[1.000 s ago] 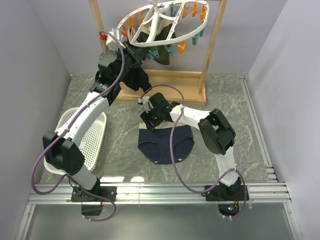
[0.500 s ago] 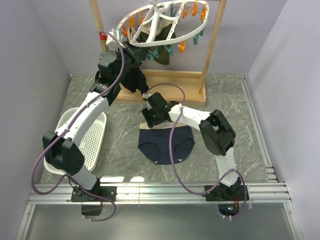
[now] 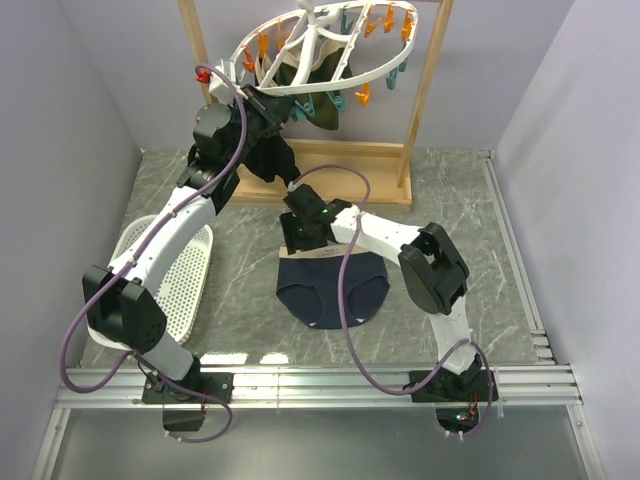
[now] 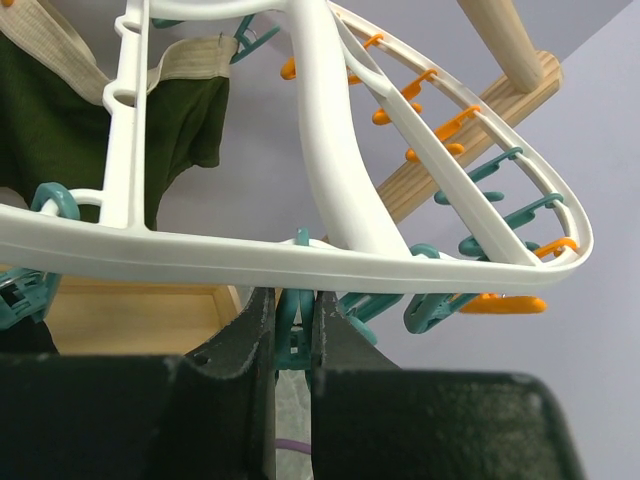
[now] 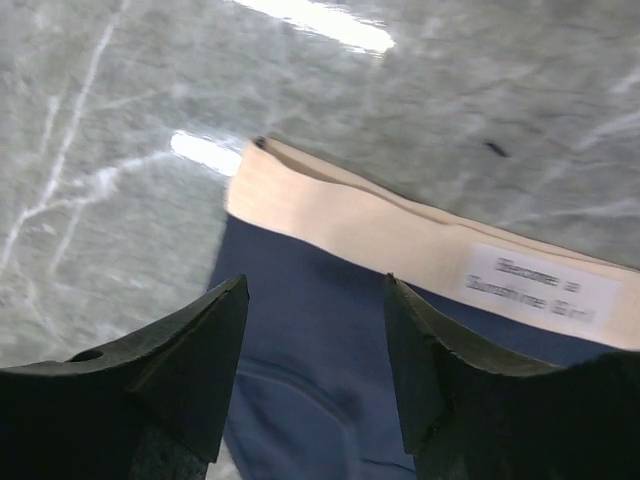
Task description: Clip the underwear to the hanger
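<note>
Next, my right gripper grabs the underwear's beige waistband just inside the waistband's end [image 3: 303, 253] [image 5: 316, 213], to leave the underwear's corner free for the hanger's peg to clip.
The dark navy underwear [image 3: 330, 285] lies flat on the table, its pale beige waistband [image 5: 400, 235] toward the far side. My right gripper [image 3: 300, 240] hovers open just over the left end of that waistband, navy fabric [image 5: 330, 340] showing between its fingers [image 5: 200, 350]. The white oval hanger [image 3: 330, 60] hangs tilted from the wooden stand, lined with orange and teal pegs. Under the hanger's near-left rim [image 4: 300, 265], my left gripper [image 3: 275, 108] is raised and shut on a teal peg [image 4: 293, 335].
An olive-green garment [image 3: 315, 95] hangs clipped inside the hanger ring. The tall wooden frame stand [image 3: 420, 100] rises at the back. A white perforated basket [image 3: 190, 280] sits at the left beside the left arm. Grey walls close in both sides.
My right gripper has slid away from the underwear's middle toward the far-left corner of the waistband. The left gripper has stayed on the peg.
</note>
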Robot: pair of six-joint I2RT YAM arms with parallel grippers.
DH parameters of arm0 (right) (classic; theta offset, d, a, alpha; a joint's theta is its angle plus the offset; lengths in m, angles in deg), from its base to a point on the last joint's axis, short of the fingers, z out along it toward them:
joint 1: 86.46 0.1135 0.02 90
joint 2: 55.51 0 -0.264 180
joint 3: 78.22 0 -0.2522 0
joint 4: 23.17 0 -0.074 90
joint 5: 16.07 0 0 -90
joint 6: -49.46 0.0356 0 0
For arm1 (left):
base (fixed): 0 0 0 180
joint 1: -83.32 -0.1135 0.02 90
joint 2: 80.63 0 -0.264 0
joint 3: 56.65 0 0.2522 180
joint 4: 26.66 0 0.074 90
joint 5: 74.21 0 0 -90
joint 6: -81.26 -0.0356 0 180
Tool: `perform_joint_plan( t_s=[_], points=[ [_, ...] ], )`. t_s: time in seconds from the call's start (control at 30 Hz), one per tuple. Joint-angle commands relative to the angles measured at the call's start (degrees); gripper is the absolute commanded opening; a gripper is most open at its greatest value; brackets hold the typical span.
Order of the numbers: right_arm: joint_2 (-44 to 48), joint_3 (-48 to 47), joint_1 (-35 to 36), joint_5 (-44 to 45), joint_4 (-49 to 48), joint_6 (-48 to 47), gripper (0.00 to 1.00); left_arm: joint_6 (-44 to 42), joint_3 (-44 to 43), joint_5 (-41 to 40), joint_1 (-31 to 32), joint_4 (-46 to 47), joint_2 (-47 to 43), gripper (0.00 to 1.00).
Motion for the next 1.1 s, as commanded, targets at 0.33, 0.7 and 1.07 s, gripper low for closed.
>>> perform_joint_plan(
  t_s=[0.33,0.7,1.07],
  points=[
    [-7.66,-8.23,4.12,12.76,5.46,6.8,0.69,-0.57,2.57,-0.25,-0.37,-2.89,-2.7,0.0],
    [-16.09,-9.9,4.38,15.39,5.38,5.57,0.48,-0.22,2.05,-0.95,-0.37,-2.8,-1.64,0.0],
    [-6.65,-1.48,1.48,12.23,-4.07,2.23,0.0,-0.57,1.26,-0.25,-0.37,-4.38,-1.11,0.0]
  ],
)
